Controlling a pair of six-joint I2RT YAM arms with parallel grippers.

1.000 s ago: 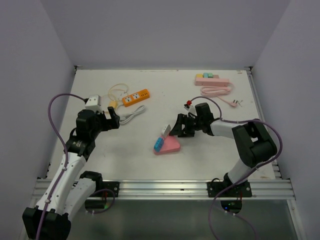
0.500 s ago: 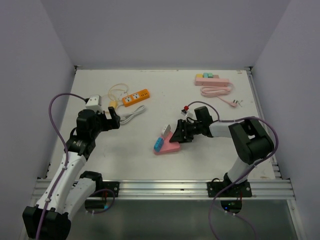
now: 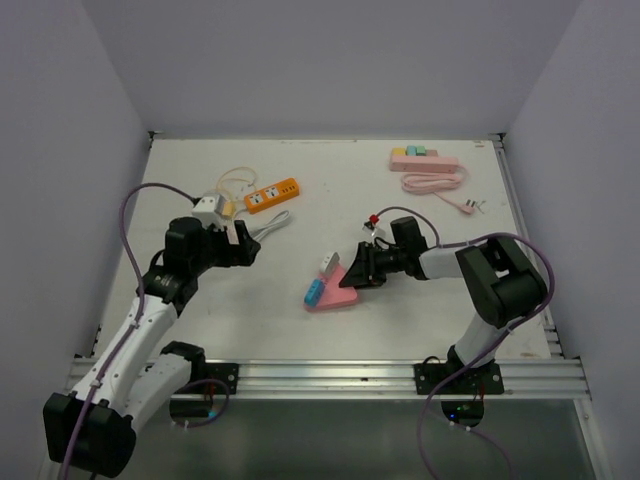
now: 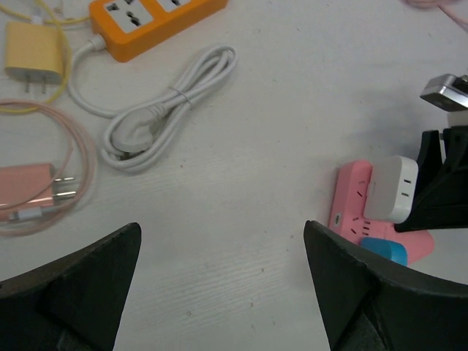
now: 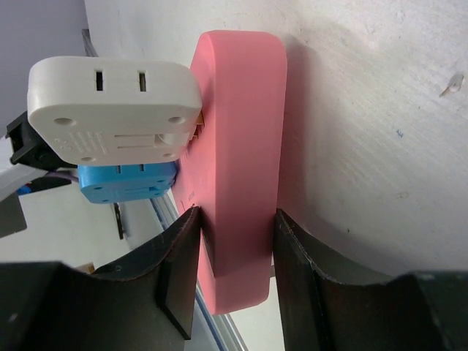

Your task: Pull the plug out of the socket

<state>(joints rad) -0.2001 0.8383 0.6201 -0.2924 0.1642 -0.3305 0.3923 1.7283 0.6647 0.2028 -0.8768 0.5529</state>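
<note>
The blue plug needs to be pulled off, so my left gripper should next grab its protruding body (image 3: 314,292) on opposite sides and leave the white plug free.
A pink socket block (image 3: 340,291) lies mid-table with a white plug (image 3: 329,263) and a blue plug (image 3: 314,292) stuck in it. My right gripper (image 3: 357,272) is shut on the pink socket block (image 5: 238,183), one finger on each flat side; the white plug (image 5: 113,110) and blue plug (image 5: 124,180) show beside it. My left gripper (image 3: 245,246) is open and empty, well left of the block. In the left wrist view the pink block (image 4: 351,212), white plug (image 4: 391,189) and blue plug (image 4: 380,251) lie by the right finger (image 4: 365,292).
An orange power strip (image 3: 271,194) with a white coiled cable (image 3: 264,232) lies at the back left, with a yellow charger (image 4: 33,55) and a pink cable (image 4: 51,183) near it. A pink power strip (image 3: 424,159) and its coiled cord (image 3: 435,183) lie at the back right.
My left arm has swung right toward the pink block. My right gripper has moved a little toward the front and closed on the block's right end.
</note>
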